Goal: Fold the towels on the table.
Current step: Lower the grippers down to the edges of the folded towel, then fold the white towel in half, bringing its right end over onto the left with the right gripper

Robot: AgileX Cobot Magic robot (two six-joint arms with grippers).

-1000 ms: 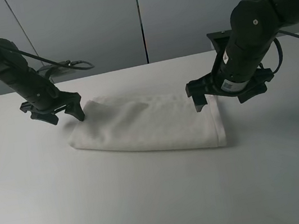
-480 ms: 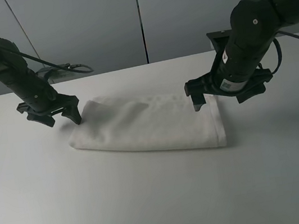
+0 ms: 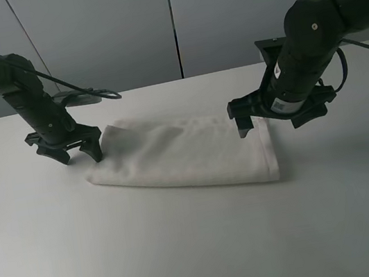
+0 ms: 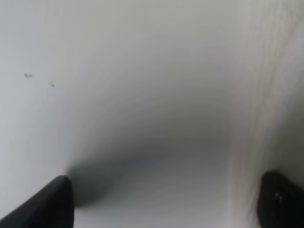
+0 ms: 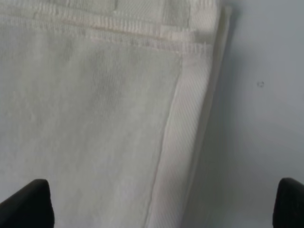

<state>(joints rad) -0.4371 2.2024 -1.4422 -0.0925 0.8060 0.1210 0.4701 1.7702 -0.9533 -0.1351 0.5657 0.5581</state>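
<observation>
The white towel should be grabbed next by its end edge with the woven band (image 3: 267, 146). My right gripper should then fold that edge over the towel's long strip (image 3: 172, 151).
The white towel (image 3: 183, 153) lies folded in a long strip on the white table (image 3: 188, 250). My left gripper (image 3: 75, 154) is open and empty, low over the table just off the towel's left end. In the left wrist view the gripper (image 4: 164, 204) spans bare table, with the towel's edge (image 4: 273, 95) beside one finger. My right gripper (image 3: 272, 124) is open and empty above the towel's right end. In the right wrist view the gripper (image 5: 156, 204) hangs over the towel (image 5: 95, 118) and its woven band (image 5: 183, 137). No label shows on the towel.
A dark cable (image 3: 86, 95) trails from the left arm along the table's far edge. Grey wall panels (image 3: 118, 29) stand behind the table. Bare table (image 5: 266, 95) lies to the right of the towel.
My left gripper has shifted slightly toward the front and turned, staying open by the towel's left end. The right arm and the towel have not moved.
</observation>
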